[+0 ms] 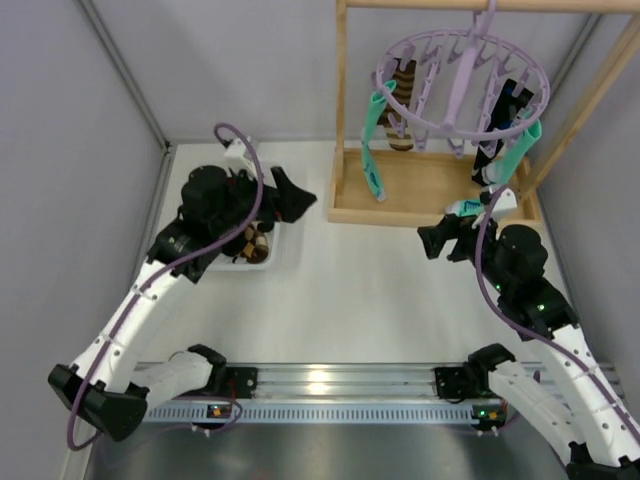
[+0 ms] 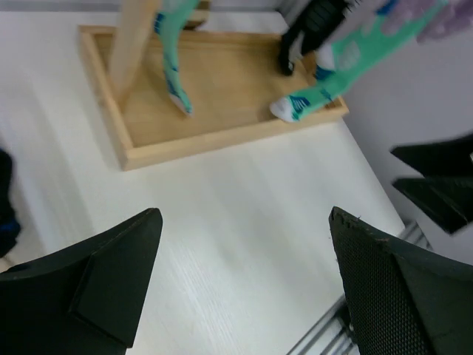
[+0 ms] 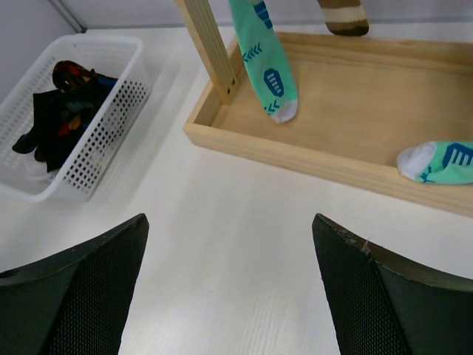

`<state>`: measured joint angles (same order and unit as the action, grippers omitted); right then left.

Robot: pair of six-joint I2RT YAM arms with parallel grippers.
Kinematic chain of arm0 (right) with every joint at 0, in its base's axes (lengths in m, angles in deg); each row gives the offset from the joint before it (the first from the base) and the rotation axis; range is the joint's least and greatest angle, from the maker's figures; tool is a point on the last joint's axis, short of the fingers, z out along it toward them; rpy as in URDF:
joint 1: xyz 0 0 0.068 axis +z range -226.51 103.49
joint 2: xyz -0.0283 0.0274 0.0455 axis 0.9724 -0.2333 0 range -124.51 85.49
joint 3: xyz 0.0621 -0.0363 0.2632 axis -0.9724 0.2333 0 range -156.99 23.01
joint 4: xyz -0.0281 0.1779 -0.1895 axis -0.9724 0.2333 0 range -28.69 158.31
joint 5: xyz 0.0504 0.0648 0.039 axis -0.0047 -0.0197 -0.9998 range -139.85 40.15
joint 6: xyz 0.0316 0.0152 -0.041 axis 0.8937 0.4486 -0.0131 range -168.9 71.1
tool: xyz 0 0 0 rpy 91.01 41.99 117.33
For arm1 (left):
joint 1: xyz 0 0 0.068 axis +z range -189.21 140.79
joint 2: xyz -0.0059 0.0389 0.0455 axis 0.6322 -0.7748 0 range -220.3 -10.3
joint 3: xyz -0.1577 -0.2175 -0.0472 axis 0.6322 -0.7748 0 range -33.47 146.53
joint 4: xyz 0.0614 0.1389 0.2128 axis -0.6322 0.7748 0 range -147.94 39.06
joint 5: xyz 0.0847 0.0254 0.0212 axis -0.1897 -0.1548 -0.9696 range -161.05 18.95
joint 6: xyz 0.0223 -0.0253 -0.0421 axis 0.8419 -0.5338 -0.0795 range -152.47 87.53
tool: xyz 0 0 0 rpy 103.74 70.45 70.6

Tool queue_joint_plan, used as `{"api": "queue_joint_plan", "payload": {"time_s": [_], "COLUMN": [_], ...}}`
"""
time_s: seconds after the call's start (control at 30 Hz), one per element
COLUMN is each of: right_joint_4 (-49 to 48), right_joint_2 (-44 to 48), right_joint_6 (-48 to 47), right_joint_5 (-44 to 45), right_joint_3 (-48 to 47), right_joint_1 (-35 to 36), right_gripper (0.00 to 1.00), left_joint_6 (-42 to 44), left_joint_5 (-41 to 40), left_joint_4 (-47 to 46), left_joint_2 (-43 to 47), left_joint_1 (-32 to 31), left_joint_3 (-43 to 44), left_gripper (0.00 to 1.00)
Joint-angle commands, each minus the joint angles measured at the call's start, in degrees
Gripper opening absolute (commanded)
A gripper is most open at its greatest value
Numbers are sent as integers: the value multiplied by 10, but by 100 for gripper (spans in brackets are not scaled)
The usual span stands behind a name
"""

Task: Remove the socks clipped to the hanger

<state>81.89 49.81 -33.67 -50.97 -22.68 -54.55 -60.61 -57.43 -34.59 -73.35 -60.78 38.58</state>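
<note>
My left gripper is going to grab the mint-green sock next by its hanging lower end, which should leave the mint-green sock's clipped top free for removal from the hanger.
The round pale-purple hanger hangs from the wooden rack's top bar. Clipped to it are a mint-green sock on the left, a brown striped sock behind it, a second mint-green sock on the right and a dark sock with blue patches. The mint socks also show in the left wrist view and the right wrist view. My left gripper is open and empty above the table, left of the rack. My right gripper is open and empty in front of the rack's tray.
A white mesh basket under the left arm holds dark socks with orange-red patches. The wooden rack base tray and its upright posts stand at the back. Grey walls close in both sides.
</note>
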Motion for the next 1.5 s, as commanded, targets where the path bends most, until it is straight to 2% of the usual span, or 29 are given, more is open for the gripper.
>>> {"api": "queue_joint_plan", "payload": {"time_s": [0.0,0.13,0.17,0.27,0.37,0.47,0.63,0.8,0.97,1.1,1.2,1.33,1.43,1.47], "right_joint_4": [-47,-35,-31,-6,3,8,-18,-32,-56,-92,-115,-136,-138,-137], "right_joint_2": [9,58,66,91,112,131,162,175,182,181,173,163,154,154], "right_joint_6": [28,30,30,34,47,44,58,58,65,86,97,100,96,92], "right_joint_5": [9,42,45,53,36,-32,-75,-116,-136,-170,-188,-190,-189,-187], "right_joint_3": [10,21,21,20,20,24,54,72,85,104,116,128,133,133], "right_joint_1": [-4,-4,-4,-4,-4,-4,-3,-3,-3,-4,-4,-3,-4,-4], "right_gripper": [88,89,90,90,91,93,94,94,93,93,92,92,92,92], "left_joint_6": [33,90,101,130,146,162,182,187,187,180,176,172,183,185], "left_joint_5": [2,-34,-51,-97,-126,-189,-293,-279,-310,-344,-335,-309,-293,-291], "left_joint_4": [-127,-227,-271,-316,-337,-378,-401,-411,-414,-416,-428,-450,-465,-465], "left_joint_2": [20,-11,-24,-101,-199,-287,-426,-547,-640,-674,-692,-717,-730,-732], "left_joint_1": [-80,-154,-180,-215,-217,-217,-216,-201,-194,-188,-184,-174,-169,-169], "left_joint_3": [-83,-129,-131,-105,-57,-11,81,172,250,281,293,313,331,336], "left_gripper": [98,98,98,98,98,98,98,98,97,94,94,85,55,39]}}
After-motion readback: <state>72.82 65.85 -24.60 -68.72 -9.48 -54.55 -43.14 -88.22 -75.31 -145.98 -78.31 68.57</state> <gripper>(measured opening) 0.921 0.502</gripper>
